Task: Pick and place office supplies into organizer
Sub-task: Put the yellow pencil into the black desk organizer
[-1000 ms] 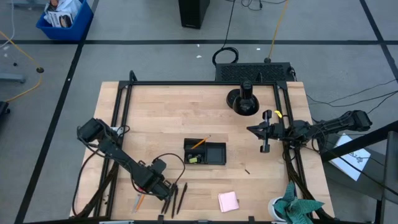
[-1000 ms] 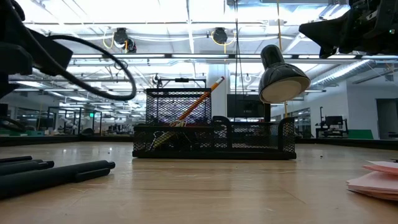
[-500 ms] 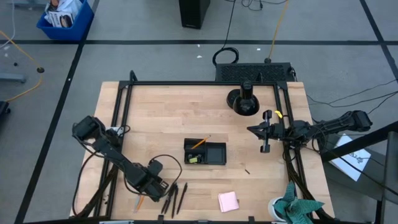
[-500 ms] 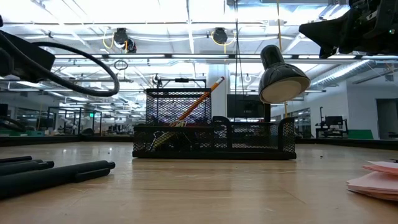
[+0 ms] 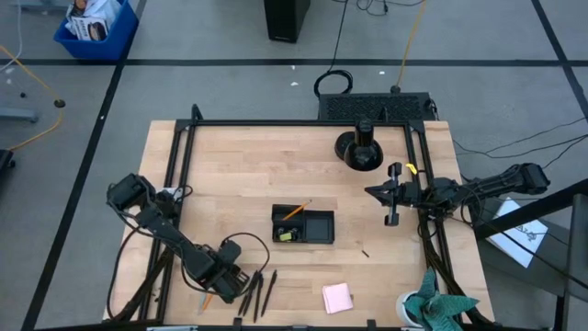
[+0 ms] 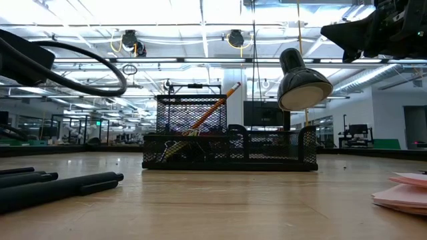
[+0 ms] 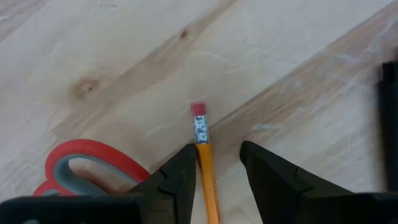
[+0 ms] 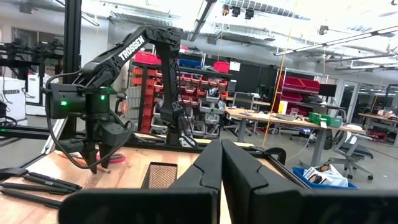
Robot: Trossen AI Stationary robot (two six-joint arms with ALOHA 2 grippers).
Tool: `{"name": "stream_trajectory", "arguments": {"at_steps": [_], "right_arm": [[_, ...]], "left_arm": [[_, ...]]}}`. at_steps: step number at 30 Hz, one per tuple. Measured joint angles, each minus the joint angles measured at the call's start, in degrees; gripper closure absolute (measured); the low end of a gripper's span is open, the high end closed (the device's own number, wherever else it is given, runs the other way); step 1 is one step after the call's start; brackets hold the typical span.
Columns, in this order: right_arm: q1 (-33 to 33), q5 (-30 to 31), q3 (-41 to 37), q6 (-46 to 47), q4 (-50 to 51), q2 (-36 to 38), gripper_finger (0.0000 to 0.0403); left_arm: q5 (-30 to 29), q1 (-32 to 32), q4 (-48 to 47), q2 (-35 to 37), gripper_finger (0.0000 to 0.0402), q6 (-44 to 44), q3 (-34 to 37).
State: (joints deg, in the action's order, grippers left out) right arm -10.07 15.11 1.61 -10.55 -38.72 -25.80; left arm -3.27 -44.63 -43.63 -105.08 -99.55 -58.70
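Note:
The orange pencil needs to be sorted into the organizer. My left gripper should next grab it by its eraser end (image 7: pixel 201 134) to do that.
My left gripper (image 5: pixel 219 279) points down, open, near the table's near-left corner. In the left wrist view its fingers (image 7: pixel 217 155) straddle the eraser end of an orange pencil (image 7: pixel 205 162) lying flat on the wood, close beside one finger. Red-handled scissors (image 7: pixel 93 158) lie next to it. Dark pens (image 5: pixel 260 290) lie just right of the gripper. The black organizer (image 5: pixel 317 227) stands mid-table with a pencil (image 5: pixel 294 211) leaning in it. A pink sticky-note pad (image 5: pixel 337 297) lies near the front edge. My right gripper (image 5: pixel 392 207) waits shut and raised at the right edge.
A round black stand with a post (image 5: pixel 360 147) is at the far right. A teal plant in a white pot (image 5: pixel 441 308) sits at the near-right corner. A small dark piece (image 5: pixel 365 252) lies right of the organizer. Black frame rails (image 5: pixel 179 165) run along the table's edges.
My left gripper has moved toward the table's left edge and a little down, from above the dark pens to above the orange pencil. Its arm has slid farther out of the low view.

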Motion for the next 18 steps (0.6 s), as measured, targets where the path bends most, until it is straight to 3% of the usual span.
{"name": "stream_trajectory", "arguments": {"at_steps": [18], "right_arm": [[0.0, 0.0, 0.02, 0.03, -0.02, 0.0, 0.0403]], "left_arm": [[1.42, -2.43, 0.71, -0.07, 0.0257, 5.32, -0.02]]}}
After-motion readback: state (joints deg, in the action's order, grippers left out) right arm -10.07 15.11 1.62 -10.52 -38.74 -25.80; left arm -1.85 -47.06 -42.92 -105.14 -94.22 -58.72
